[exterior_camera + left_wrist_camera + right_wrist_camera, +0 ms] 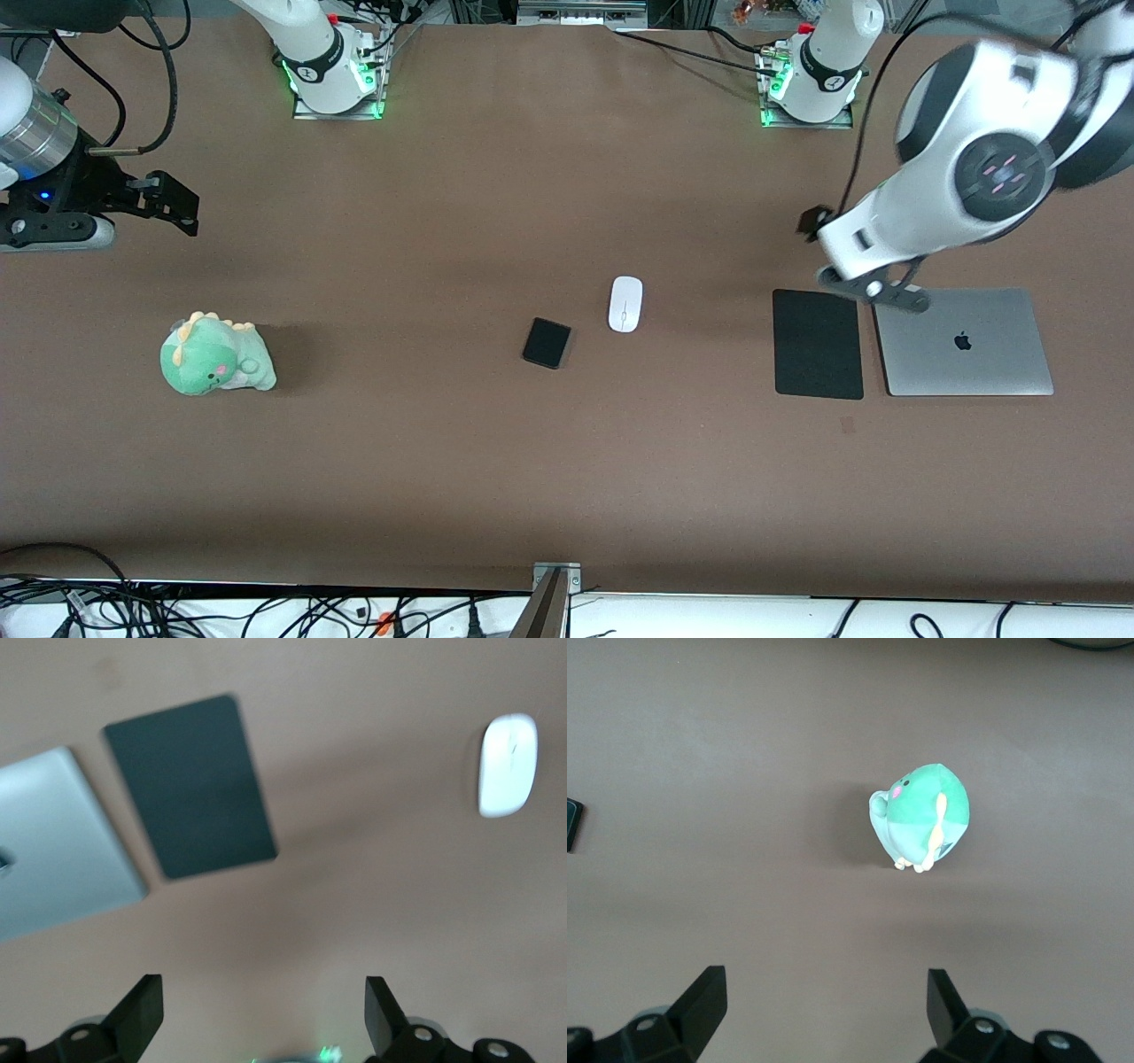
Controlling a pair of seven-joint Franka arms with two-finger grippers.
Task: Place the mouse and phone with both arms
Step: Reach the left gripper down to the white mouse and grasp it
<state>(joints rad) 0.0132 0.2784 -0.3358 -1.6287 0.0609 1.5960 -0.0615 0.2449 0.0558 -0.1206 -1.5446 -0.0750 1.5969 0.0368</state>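
Observation:
The left gripper needs to set the white mouse on the black mat, so it should grab the mouse by its long sides next.
The white mouse lies near the table's middle, with the small black phone beside it, slightly nearer the front camera and toward the right arm's end. My left gripper hangs open and empty over bare table, just farther from the front camera than the black mat. In the left wrist view its gripper has its fingers wide apart, and the mouse is well off. My right gripper is open and empty over the right arm's end of the table. In the right wrist view, only an edge of the phone shows.
A matte black mat and a closed grey laptop lie side by side at the left arm's end; both show in the left wrist view, mat and laptop. A green plush dinosaur sits at the right arm's end, also in the right wrist view.

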